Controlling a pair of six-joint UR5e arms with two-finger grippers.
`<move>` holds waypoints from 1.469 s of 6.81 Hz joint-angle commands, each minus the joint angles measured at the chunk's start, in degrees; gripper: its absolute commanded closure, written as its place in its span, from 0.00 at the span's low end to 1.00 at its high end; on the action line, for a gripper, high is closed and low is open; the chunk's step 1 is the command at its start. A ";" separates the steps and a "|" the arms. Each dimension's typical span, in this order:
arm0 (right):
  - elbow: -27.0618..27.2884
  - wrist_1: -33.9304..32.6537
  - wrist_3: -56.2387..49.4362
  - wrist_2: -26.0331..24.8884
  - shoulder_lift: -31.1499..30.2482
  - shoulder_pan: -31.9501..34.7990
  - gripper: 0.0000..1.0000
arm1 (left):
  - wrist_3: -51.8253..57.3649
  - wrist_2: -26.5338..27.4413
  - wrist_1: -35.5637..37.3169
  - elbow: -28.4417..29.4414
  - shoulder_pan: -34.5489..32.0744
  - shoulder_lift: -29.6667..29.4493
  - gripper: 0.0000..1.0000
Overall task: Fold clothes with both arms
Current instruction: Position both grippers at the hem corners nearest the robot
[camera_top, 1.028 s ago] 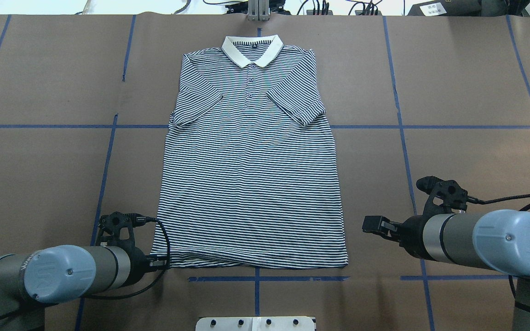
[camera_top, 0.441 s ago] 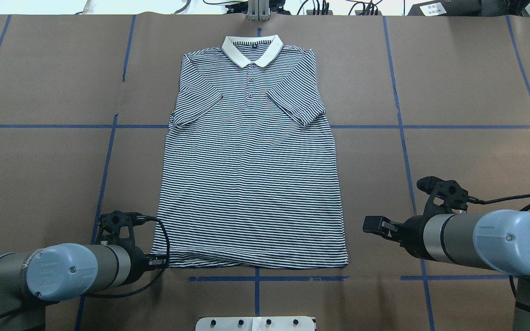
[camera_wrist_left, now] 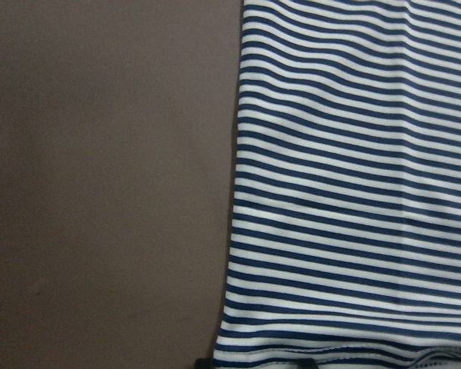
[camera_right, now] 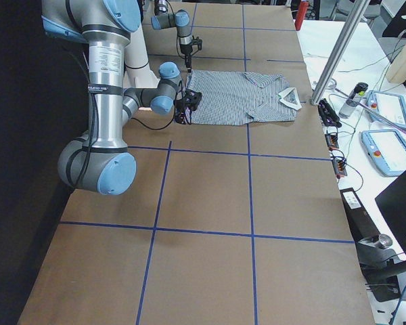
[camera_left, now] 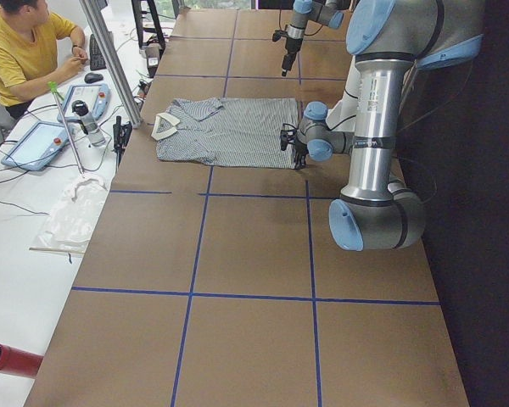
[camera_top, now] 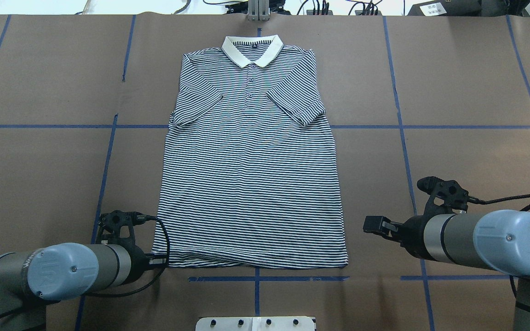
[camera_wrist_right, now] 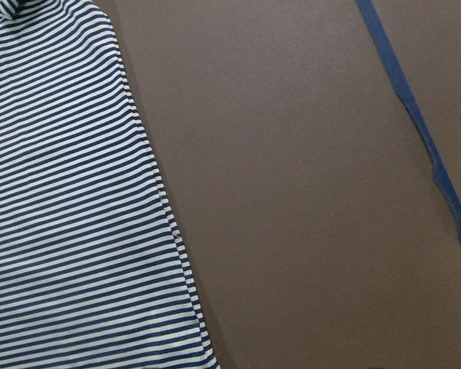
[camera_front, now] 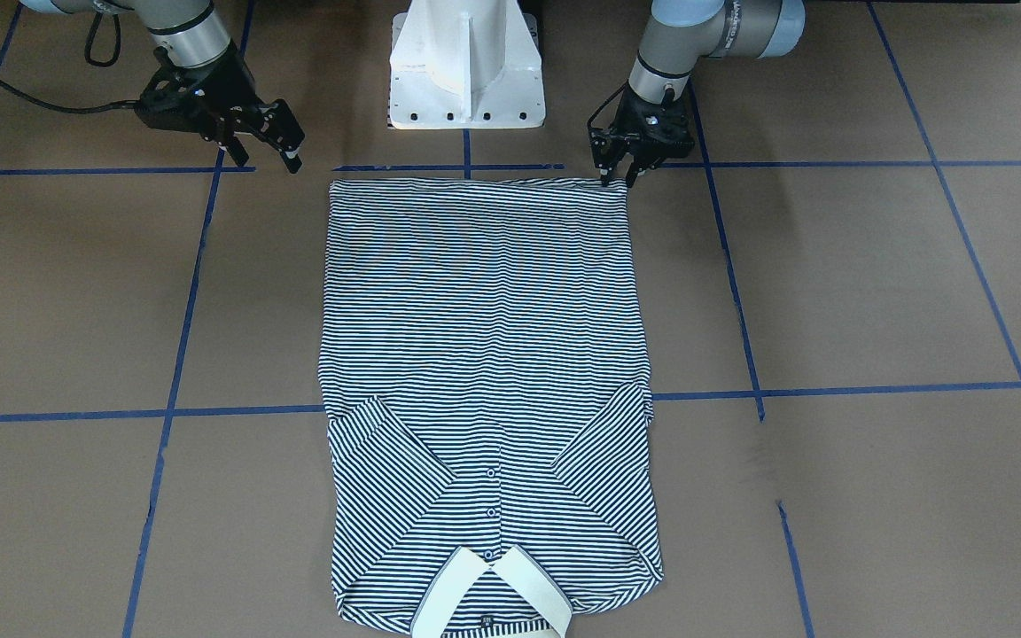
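Observation:
I will next use my left gripper to grab the striped polo shirt by its hem corner (camera_front: 621,184), then fold the shirt up over its collar half (camera_front: 491,585).
The navy-and-white striped polo shirt (camera_top: 251,184) lies flat, face up, on the brown table. Its cream collar (camera_top: 252,49) is at the far end and both sleeves are folded in over the chest. My left gripper (camera_top: 158,262) points down at the hem's left corner. In the front view (camera_front: 617,177) its fingers stand slightly apart at that corner (camera_front: 624,183). The left wrist view shows the shirt's lower left part and bare table. My right gripper (camera_top: 373,224) (camera_front: 287,146) is open and empty, hanging to the right of the shirt's lower edge, apart from the cloth.
The white pedestal base (camera_front: 466,66) stands just behind the hem. Blue tape lines (camera_top: 400,126) cross the table. An aluminium post (camera_left: 110,59) and a side table with tablets (camera_left: 42,140) are beyond the collar end, where an operator in yellow (camera_left: 17,51) sits.
My left arm has shifted very slightly at the hem corner. The right arm and the shirt look unchanged.

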 commanded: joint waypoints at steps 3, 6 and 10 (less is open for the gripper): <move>0.00 -0.18 1.13 -0.52 0.26 -0.70 0.15 | 0.03 0.53 -0.06 -0.35 -0.79 -0.04 1.00; -1.83 -8.14 9.72 -2.62 7.34 -3.15 0.38 | 0.03 2.99 -0.06 -1.75 -0.61 -0.48 1.00; -7.12 -14.68 11.86 -8.26 14.23 -8.08 0.44 | 0.03 6.42 0.02 -1.58 -0.08 -0.48 1.00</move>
